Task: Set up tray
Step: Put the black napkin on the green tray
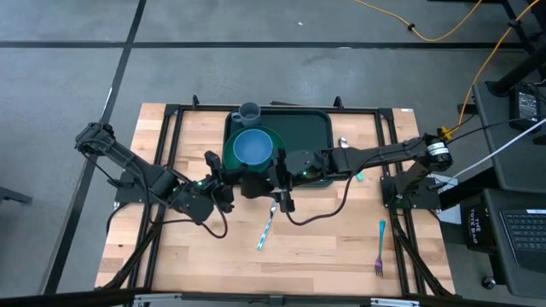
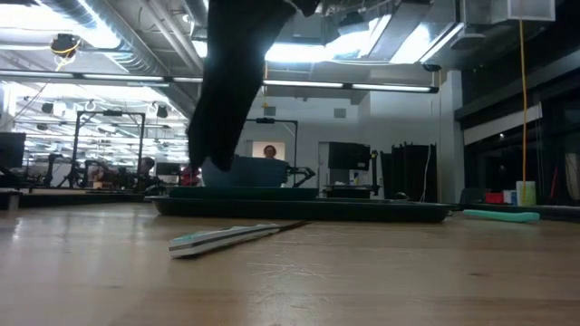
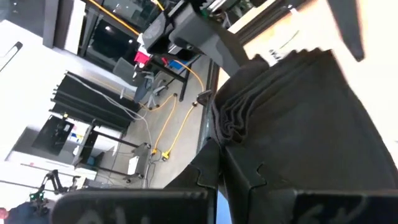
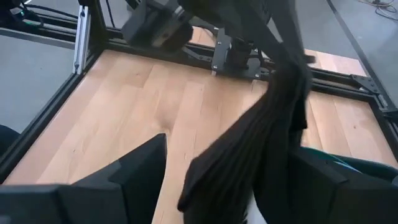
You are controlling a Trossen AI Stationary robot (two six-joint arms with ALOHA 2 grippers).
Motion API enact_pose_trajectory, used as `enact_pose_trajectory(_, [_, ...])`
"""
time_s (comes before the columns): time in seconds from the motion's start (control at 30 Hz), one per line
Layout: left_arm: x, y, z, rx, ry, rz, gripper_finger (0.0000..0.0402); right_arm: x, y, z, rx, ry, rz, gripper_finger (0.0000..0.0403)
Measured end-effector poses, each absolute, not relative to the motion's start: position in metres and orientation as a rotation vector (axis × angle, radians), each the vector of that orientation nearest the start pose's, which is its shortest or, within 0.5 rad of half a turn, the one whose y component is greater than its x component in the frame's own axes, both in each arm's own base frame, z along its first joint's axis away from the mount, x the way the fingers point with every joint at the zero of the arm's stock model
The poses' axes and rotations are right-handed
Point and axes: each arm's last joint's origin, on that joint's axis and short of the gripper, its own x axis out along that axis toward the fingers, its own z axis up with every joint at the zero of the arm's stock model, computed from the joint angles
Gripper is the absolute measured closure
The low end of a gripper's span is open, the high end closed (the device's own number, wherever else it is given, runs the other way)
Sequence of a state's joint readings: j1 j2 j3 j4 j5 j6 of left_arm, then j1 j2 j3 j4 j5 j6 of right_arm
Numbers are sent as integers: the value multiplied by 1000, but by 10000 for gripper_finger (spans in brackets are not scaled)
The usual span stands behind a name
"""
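Note:
The folded black cloth should go on the tray (image 4: pixel 367 168), so the robot's right gripper will next grab it by its folded edge (image 4: pixel 230 162).
The dark green tray (image 1: pixel 299 128) lies at the table's far middle. On it are a round green plate (image 1: pixel 275 141) with a blue bowl (image 1: pixel 252 147) on top, and a grey cup (image 1: pixel 249 112). A folded black cloth (image 1: pixel 254 182) is lifted over the tray's near edge between my two grippers. My left gripper (image 1: pixel 229 177) is shut on it. My right gripper (image 1: pixel 275 181) is open, with one finger on each side of the hanging cloth (image 4: pixel 267 130); whether they touch it I cannot tell. My left gripper holds the folded black cloth, with several layers showing at a folded edge (image 3: pixel 239 115) just past the fingers. The cloth hangs below the hold, clear of the table (image 2: pixel 227 100). The exact place of contact is hidden by the cloth and the fingers.
A teal-handled utensil (image 1: pixel 265 228) lies on the wood near the middle and shows in the low view (image 2: pixel 227 237). A fork (image 1: pixel 380 249) lies near the right front. A teal-handled spoon (image 1: pixel 344 142) lies right of the tray. A black frame borders the table.

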State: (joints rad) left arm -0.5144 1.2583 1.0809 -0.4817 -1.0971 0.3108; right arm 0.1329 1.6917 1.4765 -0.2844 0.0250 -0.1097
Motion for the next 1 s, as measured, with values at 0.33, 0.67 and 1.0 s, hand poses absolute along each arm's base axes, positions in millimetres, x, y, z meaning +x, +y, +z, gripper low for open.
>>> enact_pose_trajectory(0.33, [241, -98, 325, 753, 526, 470, 399, 384, 47, 323, -192, 526, 10, 137])
enact_pose_trajectory(0.67, [244, -101, 328, 710, 490, 391, 399, 383, 42, 322, -265, 549, -150, 167])
enact_pose_trajectory(1.0, [244, -101, 328, 704, 489, 381, 399, 383, 43, 322, -322, 553, -93, 233])
